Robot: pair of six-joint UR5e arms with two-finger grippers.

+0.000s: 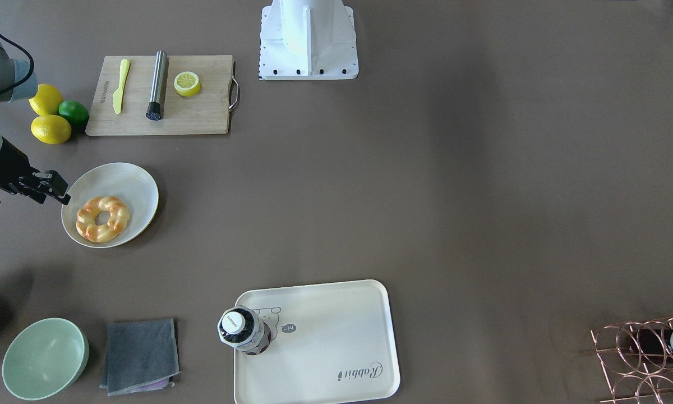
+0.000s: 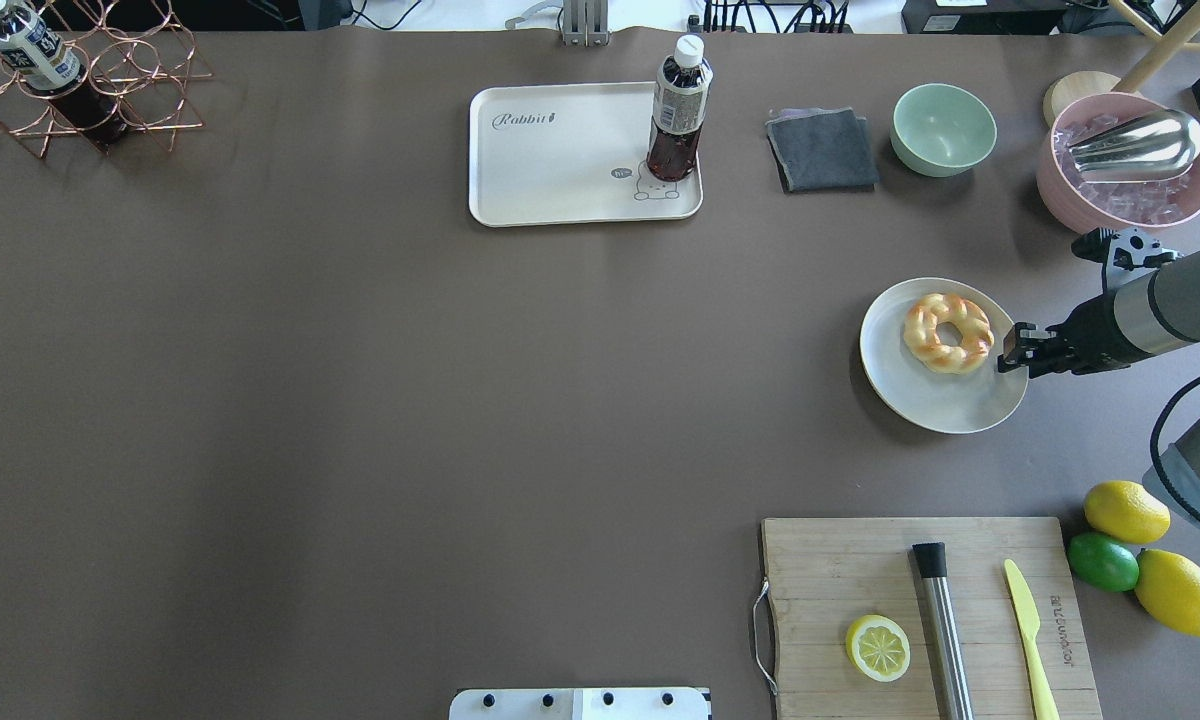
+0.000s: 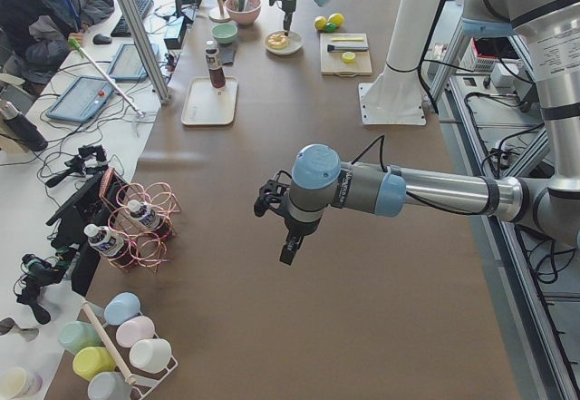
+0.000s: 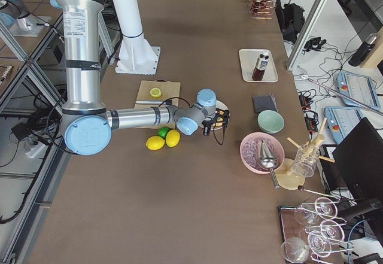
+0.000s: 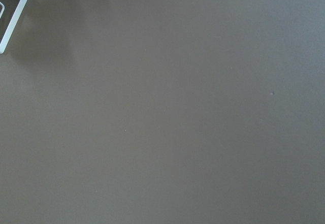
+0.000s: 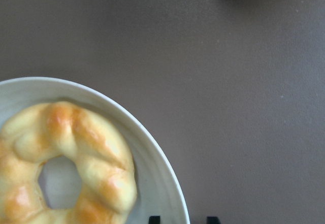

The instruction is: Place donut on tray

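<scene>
Next, my right gripper picks up the round white bowl by its rim (image 1: 68, 198), to bring the donut onto the tray (image 1: 336, 342).
The donut (image 1: 102, 219) is a braided golden ring with orange glaze patches and lies in a round white bowl (image 1: 140, 185). It also shows in the overhead view (image 2: 948, 333) and fills the lower left of the right wrist view (image 6: 66, 163). My right gripper (image 1: 61, 189) hangs over the bowl's rim beside the donut, open and empty, its two tips apart in the right wrist view (image 6: 183, 220). The cream "Rabbit" tray (image 1: 336, 342) lies far off across the table (image 2: 560, 160). My left gripper (image 3: 288, 253) hovers over bare table; I cannot tell its state.
A dark drink bottle (image 1: 241, 331) stands on the tray's bear corner. A cutting board (image 1: 202, 112) with lemon slice, knife and steel tube, two lemons and a lime (image 1: 73, 112), a green bowl (image 1: 45, 359), a grey cloth (image 1: 140, 353) and a pink ice bucket (image 2: 1125, 180) surround the bowl.
</scene>
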